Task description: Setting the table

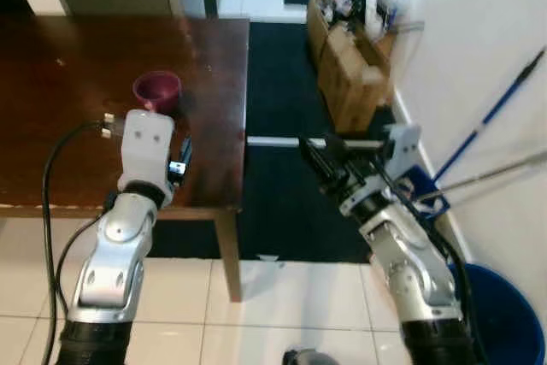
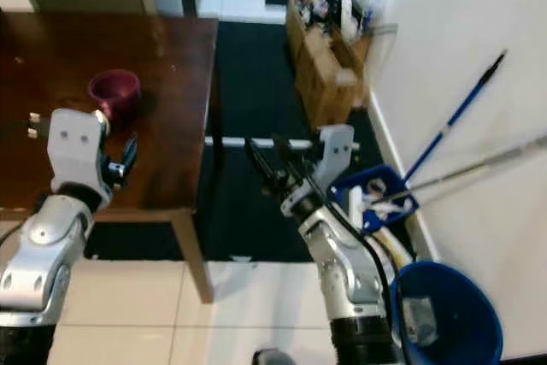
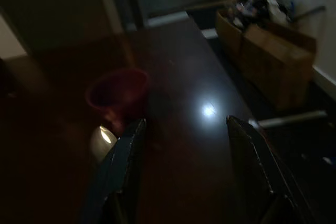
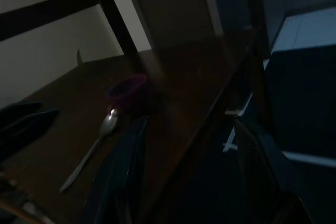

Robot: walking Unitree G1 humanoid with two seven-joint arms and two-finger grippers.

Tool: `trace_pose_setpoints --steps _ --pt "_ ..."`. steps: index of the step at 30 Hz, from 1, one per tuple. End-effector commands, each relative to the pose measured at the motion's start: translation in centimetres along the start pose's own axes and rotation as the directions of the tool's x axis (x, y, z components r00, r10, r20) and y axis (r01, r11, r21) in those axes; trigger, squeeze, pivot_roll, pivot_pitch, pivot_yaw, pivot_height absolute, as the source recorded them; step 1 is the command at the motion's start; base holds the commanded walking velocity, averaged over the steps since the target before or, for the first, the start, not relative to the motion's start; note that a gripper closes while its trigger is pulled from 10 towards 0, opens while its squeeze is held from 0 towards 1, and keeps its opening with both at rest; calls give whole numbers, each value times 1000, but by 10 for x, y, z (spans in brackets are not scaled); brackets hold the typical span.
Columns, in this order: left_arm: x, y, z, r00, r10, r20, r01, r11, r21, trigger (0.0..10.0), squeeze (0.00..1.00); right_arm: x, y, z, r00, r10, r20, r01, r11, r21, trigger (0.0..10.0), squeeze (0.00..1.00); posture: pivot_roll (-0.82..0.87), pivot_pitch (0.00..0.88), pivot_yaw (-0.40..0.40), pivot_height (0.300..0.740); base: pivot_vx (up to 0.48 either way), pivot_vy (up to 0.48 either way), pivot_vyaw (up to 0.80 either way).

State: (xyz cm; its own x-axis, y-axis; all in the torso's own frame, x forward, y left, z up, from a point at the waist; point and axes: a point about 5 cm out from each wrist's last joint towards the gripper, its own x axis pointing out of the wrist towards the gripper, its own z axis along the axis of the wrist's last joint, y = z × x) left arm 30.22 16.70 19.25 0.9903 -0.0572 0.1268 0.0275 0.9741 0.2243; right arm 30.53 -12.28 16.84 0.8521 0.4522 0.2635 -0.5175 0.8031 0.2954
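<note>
My right gripper grips the spoon by its slim handle (image 4: 81, 164) on the open table next, since the spoon's head lies close against the maroon cup (image 4: 127, 88).
A maroon cup (image 1: 156, 89) stands on the brown wooden table (image 1: 60, 108), near its right edge. In the right wrist view a metal spoon (image 4: 94, 148) lies on the table just in front of the cup (image 4: 127, 88). My left gripper (image 1: 182, 158) hovers over the table on the near side of the cup, open with nothing between its fingers (image 3: 126, 171). My right gripper (image 1: 318, 158) is off the table's right side, above the dark rug, also open and empty.
Cardboard boxes (image 1: 350, 66) full of clutter line the right wall. A blue bucket (image 1: 504, 314), a blue dustpan (image 2: 372, 194) and a blue mop handle (image 1: 487, 117) stand at the right. A dark rug (image 1: 282, 66) lies beside the table, with a table leg (image 1: 228, 254) at its near corner.
</note>
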Motion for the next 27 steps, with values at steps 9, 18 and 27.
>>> trace_pose_setpoints --steps 9,18,27 --pt "-4 8 1 999 12 31 -13 999 40 10000 0 -2 13 -4 993 117 -35 -115 992 45 10000 0 -20 22 37 740 98 0 0" --pt "7 25 2 998 -17 -59 20 998 58 10000 0 -3 16 -4 986 161 -52 -159 986 52 10000 0 -17 17 39 740 0 0 0" --pt "25 23 -13 977 -50 -209 68 995 80 10000 0 -2 16 -2 988 147 -37 -144 987 66 10000 0 -16 28 48 740 0 0 0"
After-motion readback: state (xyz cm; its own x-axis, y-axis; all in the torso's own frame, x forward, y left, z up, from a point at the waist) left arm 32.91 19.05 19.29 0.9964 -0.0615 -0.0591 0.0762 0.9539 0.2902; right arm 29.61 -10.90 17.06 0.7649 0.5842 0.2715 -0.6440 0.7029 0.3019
